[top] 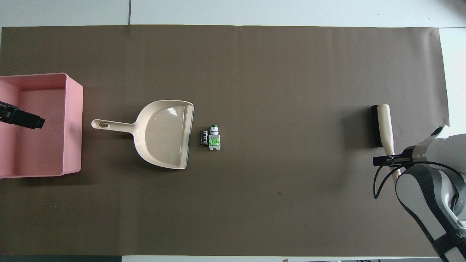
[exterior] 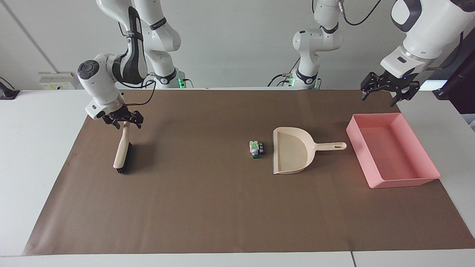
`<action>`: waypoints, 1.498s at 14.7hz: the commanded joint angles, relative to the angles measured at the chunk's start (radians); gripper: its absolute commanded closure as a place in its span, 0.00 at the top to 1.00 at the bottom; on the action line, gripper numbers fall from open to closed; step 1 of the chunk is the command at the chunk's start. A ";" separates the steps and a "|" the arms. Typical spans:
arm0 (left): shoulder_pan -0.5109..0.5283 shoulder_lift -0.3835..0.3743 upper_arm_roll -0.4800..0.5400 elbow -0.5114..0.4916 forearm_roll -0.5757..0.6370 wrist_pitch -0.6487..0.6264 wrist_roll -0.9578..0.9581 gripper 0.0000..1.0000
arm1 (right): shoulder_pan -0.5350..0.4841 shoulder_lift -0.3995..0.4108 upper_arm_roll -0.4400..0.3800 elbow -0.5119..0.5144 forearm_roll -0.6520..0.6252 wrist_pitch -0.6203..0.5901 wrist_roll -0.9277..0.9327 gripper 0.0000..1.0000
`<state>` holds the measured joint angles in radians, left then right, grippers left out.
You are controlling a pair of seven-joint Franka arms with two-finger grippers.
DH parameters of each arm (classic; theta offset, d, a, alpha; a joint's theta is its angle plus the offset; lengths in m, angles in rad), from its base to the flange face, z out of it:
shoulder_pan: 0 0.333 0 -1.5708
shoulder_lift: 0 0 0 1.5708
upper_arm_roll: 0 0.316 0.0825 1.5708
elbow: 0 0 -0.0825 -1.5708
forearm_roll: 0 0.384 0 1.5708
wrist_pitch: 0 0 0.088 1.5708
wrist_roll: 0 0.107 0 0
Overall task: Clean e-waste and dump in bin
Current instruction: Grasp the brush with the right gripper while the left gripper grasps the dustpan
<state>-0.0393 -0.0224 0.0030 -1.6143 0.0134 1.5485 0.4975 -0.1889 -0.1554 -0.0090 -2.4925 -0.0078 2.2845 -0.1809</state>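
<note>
My right gripper's fingers reach across the brush's handle (top: 395, 174), below the bristle head (top: 375, 125), and closing now would catch the handle. It is time to close on the handle.
The e-waste (exterior: 256, 149) is a tight cluster of tiny white, green and dark bits on the brown mat, and also shows in the overhead view (top: 211, 139). It lies just off the open mouth of the beige dustpan (exterior: 293, 150) (top: 164, 133), toward the right arm's end. The pink bin (exterior: 404, 182) (top: 74, 123) stands past the dustpan's handle, at the left arm's end. My right gripper (exterior: 124, 121) (top: 386, 160) is low and open, its fingers either side of the beige brush's (exterior: 121, 154) (top: 382, 125) handle. My left gripper (exterior: 379, 97) (top: 22, 118) is open and empty, in the air over the bin.
The brown mat (exterior: 207, 207) covers most of the white table. The brush lies near the mat's edge at the right arm's end, bristles down and sideways. A dark object (exterior: 458, 85) stands at the table's edge beside the left arm.
</note>
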 commanded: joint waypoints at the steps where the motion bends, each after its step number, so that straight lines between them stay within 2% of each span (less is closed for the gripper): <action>1: -0.048 -0.008 0.011 -0.068 0.017 0.097 0.277 0.97 | -0.024 0.000 0.007 -0.008 0.022 0.020 -0.025 0.96; 4: -0.073 -0.005 0.011 -0.145 0.019 0.192 0.490 0.98 | -0.024 0.000 0.006 -0.008 0.023 0.013 -0.022 0.88; 6: -0.111 0.015 0.012 -0.203 0.020 0.264 0.539 0.98 | -0.024 0.000 0.006 -0.008 0.023 0.012 -0.022 0.71; 8: -0.142 0.033 0.011 -0.237 0.058 0.297 0.564 0.97 | -0.024 0.002 0.007 -0.005 0.023 0.009 -0.022 0.45; 10: -0.174 0.039 0.011 -0.301 0.134 0.362 0.607 0.97 | -0.023 0.007 0.007 0.003 0.025 0.007 -0.014 0.05; 11: -0.191 0.041 0.011 -0.338 0.141 0.405 0.611 0.97 | -0.023 0.008 0.007 0.009 0.034 0.007 0.007 0.00; 14: -0.252 0.056 0.011 -0.456 0.242 0.507 0.598 0.97 | -0.017 0.014 0.007 0.030 0.037 -0.013 0.014 0.00; 16: -0.258 0.071 0.011 -0.493 0.260 0.563 0.598 0.97 | -0.009 0.014 0.012 0.079 0.037 -0.075 0.015 0.00; 19: -0.260 0.093 0.011 -0.533 0.309 0.629 0.593 0.96 | 0.069 0.010 0.018 0.199 0.037 -0.222 0.058 0.00; 22: -0.272 0.162 0.012 -0.533 0.333 0.692 0.555 0.96 | 0.187 0.033 0.023 0.270 0.016 -0.244 0.133 0.00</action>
<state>-0.2888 0.1002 0.0011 -2.1356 0.3112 2.1771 1.0842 -0.0561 -0.1478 0.0063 -2.2708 0.0173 2.0610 -0.0843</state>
